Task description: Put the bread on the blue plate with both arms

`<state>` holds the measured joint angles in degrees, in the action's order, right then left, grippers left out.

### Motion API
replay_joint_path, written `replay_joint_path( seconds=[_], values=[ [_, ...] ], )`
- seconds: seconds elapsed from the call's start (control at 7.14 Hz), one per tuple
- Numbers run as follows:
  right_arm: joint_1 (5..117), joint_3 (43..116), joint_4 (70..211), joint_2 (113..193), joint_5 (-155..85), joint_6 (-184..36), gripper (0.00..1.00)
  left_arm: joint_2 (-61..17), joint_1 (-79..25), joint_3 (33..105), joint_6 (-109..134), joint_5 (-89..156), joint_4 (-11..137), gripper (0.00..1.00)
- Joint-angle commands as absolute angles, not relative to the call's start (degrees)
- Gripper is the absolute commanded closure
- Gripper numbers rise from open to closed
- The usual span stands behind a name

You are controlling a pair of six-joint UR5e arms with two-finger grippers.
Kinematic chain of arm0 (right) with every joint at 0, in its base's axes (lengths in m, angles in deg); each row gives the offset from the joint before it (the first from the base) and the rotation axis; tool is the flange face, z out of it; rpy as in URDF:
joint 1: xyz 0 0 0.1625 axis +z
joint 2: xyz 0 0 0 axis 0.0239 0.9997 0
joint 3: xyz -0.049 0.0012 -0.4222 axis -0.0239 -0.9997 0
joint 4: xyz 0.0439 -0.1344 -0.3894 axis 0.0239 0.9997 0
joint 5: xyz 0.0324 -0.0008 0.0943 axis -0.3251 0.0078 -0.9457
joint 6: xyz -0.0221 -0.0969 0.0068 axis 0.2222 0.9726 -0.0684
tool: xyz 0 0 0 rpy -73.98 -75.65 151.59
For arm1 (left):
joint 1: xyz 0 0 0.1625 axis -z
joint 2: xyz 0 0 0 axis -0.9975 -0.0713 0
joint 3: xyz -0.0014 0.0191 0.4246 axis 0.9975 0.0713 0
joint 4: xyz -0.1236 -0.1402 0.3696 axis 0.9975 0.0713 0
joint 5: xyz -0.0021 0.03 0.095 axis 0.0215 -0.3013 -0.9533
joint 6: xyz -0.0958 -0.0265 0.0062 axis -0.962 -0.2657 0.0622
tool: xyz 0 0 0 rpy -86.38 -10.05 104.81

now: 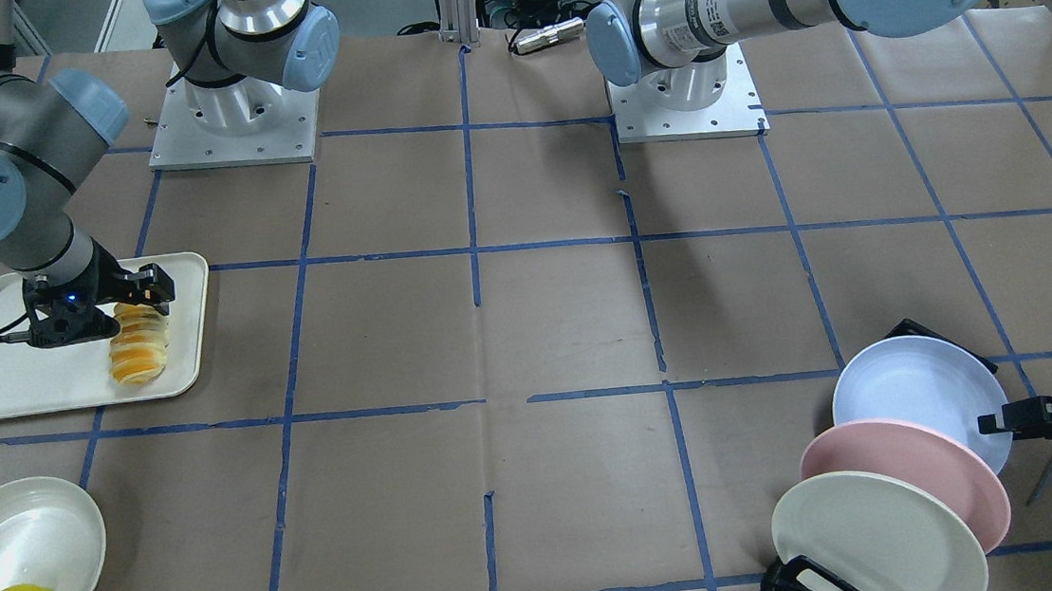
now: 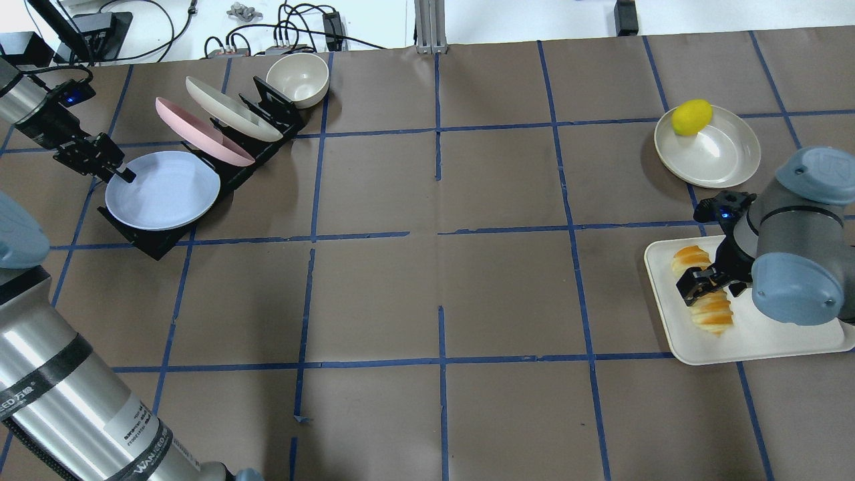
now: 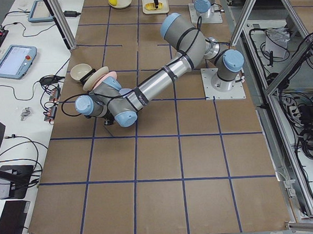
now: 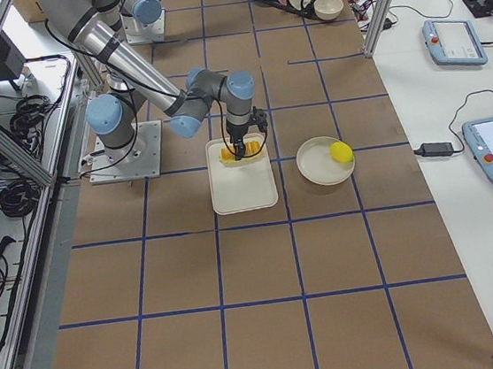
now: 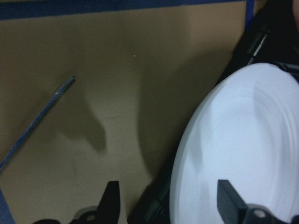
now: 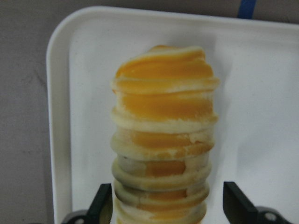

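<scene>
My left gripper grabs the blue plate by its rim (image 1: 1006,400) next. This leaves the blue plate's flat middle (image 1: 916,389) free for the bread.
The striped orange and cream bread (image 1: 139,353) lies on a white tray (image 1: 11,393); it also shows in the overhead view (image 2: 711,314) and the right wrist view (image 6: 163,135). My right gripper (image 1: 140,296) (image 6: 169,205) is open, with one finger on each side of the bread's near end. The blue plate (image 2: 162,190) (image 1: 915,390) leans at the front of a black rack (image 2: 220,175). My left gripper (image 2: 117,172) (image 5: 169,200) is open and straddles the blue plate's rim (image 5: 187,154), one finger over the plate and one outside it.
A pink plate (image 2: 200,140) and a cream-white plate (image 2: 230,110) stand in the same rack behind the blue one. A cream bowl (image 2: 297,79) sits beyond the rack. A yellow lemon (image 2: 691,117) lies in a shallow cream dish (image 2: 718,157) near the tray.
</scene>
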<state>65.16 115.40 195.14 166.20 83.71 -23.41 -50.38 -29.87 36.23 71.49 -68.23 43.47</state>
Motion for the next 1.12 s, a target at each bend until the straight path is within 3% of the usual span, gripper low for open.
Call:
replay_joint_path(
  seconds=[0.0,0.42,0.56,0.7,0.98],
  values=[
    [64.5,115.2,195.3,166.2,84.3,-23.1,0.16,-50.4,-29.8,36.1,71.6,-68.2,43.9,0.83],
    [64.6,115.3,197.9,162.8,83.7,-23.1,0.16,-49.4,-29.9,35.5,71.6,-68.1,45.6,0.88],
    [64.6,115.2,198.0,163.0,83.7,-23.3,0.31,-47.8,-29.8,35.1,71.6,-68.4,48.0,0.88],
    [64.6,115.2,197.9,163.4,84.2,-24.0,0.93,-44.5,-29.9,35.1,71.7,-68.8,51.7,0.88],
    [64.8,114.9,198.0,164.7,84.0,-24.0,0.98,-37.8,-29.1,37.1,71.2,-70.6,56.6,0.88]
  ],
)
